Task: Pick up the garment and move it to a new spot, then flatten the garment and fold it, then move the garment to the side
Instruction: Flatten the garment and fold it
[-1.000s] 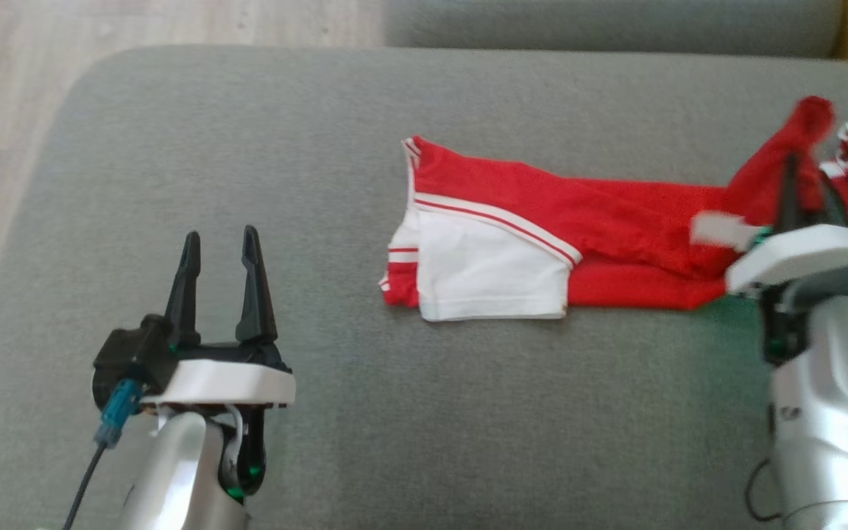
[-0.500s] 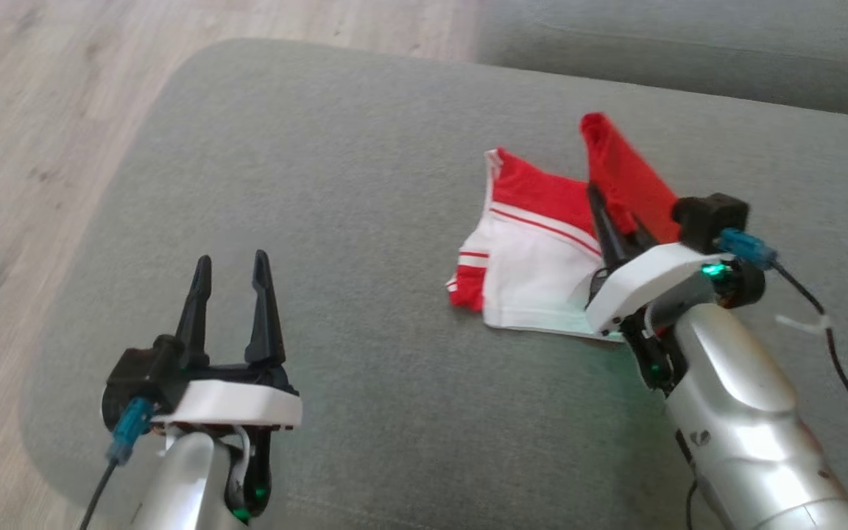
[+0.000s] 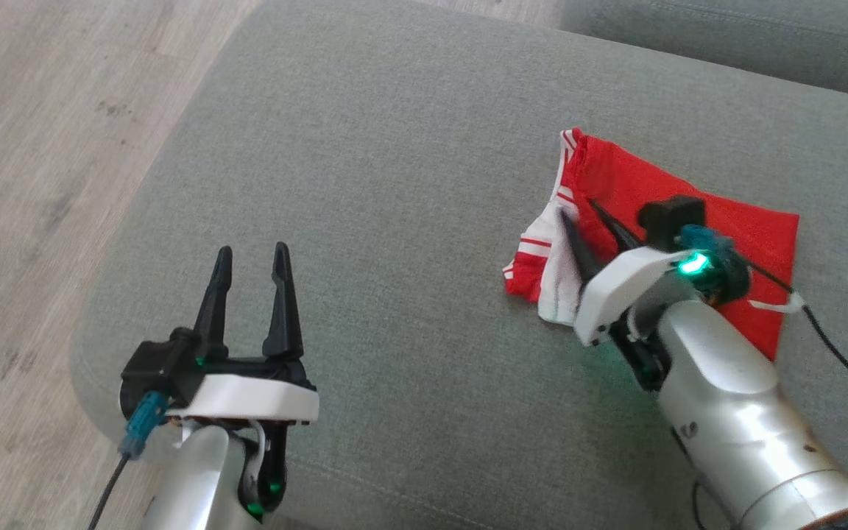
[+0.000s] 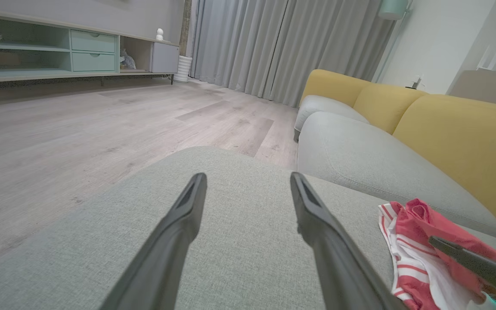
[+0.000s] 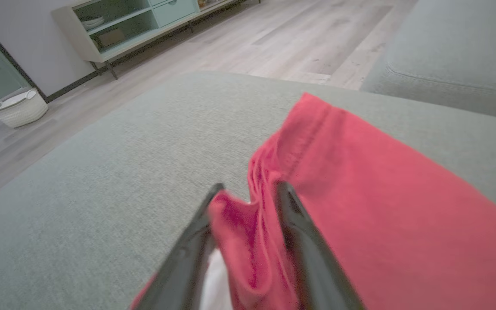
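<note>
The robot's right gripper needs to grab the garment next by the plain red edge opposite its striped edge, to move the folded garment to the side.
The garment (image 3: 637, 177), red with white panels and stripes, lies folded over itself on the grey sofa cushion (image 3: 394, 147), with its red layer on top. My right gripper (image 3: 577, 209) rests low on the garment's left edge. In the right wrist view its fingers (image 5: 250, 186) stand a little apart, open, with a loose red fold (image 5: 360, 181) between them. My left gripper (image 3: 252, 249) hovers open and empty over bare cushion, well to the left. The left wrist view (image 4: 248, 176) shows the garment (image 4: 411, 215) at lower right, with a right finger (image 4: 467, 254) on it.
The cushion's rounded edge drops to the wooden floor (image 3: 41, 147) on the left. A second grey cushion (image 4: 360, 150) and yellow backrests (image 4: 446, 125) lie beyond. A shelf unit (image 4: 58, 51) and a white basket (image 5: 17, 107) stand far off across the floor.
The head camera has turned. My right gripper carried the garment's red end leftward over the white part, laid it down as a fold, and its fingers have parted. The left gripper shifted a little sideways, still open.
</note>
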You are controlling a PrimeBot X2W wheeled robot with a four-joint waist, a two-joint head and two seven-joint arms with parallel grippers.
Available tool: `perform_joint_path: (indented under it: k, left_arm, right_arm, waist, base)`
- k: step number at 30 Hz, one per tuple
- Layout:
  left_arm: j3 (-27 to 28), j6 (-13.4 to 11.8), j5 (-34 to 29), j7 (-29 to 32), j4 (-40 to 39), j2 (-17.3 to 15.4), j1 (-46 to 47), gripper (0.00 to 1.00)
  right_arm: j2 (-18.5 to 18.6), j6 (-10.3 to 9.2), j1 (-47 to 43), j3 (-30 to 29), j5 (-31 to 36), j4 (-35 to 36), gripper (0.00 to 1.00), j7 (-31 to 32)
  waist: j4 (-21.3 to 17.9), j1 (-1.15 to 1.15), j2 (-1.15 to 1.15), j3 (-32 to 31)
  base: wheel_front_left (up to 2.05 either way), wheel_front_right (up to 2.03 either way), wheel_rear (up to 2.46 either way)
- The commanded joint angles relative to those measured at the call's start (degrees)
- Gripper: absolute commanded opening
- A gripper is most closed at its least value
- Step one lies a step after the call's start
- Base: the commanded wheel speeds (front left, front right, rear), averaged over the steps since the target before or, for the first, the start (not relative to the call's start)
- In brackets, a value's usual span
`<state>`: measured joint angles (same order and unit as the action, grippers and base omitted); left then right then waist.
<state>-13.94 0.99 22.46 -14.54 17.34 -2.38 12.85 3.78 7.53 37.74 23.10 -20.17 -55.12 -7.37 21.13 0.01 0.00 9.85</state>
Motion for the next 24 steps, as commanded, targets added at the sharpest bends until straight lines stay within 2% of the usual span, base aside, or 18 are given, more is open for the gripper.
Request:
perform_joint_path:
  k: [1,3,8,11,16,21,24]
  left_arm:
    - [1.77,-0.34,0.06,-0.46,-1.99,-0.5,2.54,1.0]
    - [2.02,-0.38,-0.02,-0.46,-1.95,-0.5,2.51,1.0]
    - [2.96,-0.16,-0.8,-0.46,-1.77,-0.5,2.35,1.0]
    - [3.43,0.04,-1.31,-0.46,-1.89,-0.5,2.31,1.0]
    - [4.18,0.42,-1.98,-0.46,-2.08,-0.5,2.21,1.0]
    - [5.21,0.85,-2.96,-0.46,-2.02,-0.5,2.26,1.0]
    - [4.84,1.76,-4.87,-0.46,-1.14,-0.69,1.97,1.0]
  right_arm:
    - [-0.9,-0.04,1.54,3.52,-0.14,3.11,1.0,-0.58]
    - [-0.9,-0.04,1.26,4.91,-1.02,4.3,1.0,-0.61]
    - [-0.9,-0.04,1.34,11.49,-5.13,12.32,1.0,-1.92]
    - [-0.9,-0.04,1.92,11.12,-5.51,15.12,1.0,-4.02]
    - [-0.91,-0.04,1.67,3.93,-1.92,15.64,1.0,-6.61]
    - [-0.91,-0.04,-1.98,-7.06,6.34,17.85,1.0,-7.53]
    - [-0.91,-0.04,-6.03,-13.85,11.29,21.54,1.0,-7.6]
  waist:
    - [0.15,-0.01,0.0,0.17]
    - [-0.05,-0.01,0.0,0.07]
    - [-2.59,-0.01,0.0,-0.85]
    - [-4.53,-0.01,0.0,-1.8]
    - [-8.42,-0.01,0.0,-3.08]
    - [-12.46,-0.01,0.0,-4.42]
    - [-14.76,-0.01,0.0,-5.15]
  base:
    - [0.0,0.0,0.0]
    - [0.0,0.0,0.0]
    - [0.0,0.0,0.0]
    - [0.0,0.0,0.0]
    - [0.0,0.0,0.0]
    - [0.0,0.0,0.0]
    - [0.0,0.0,0.0]
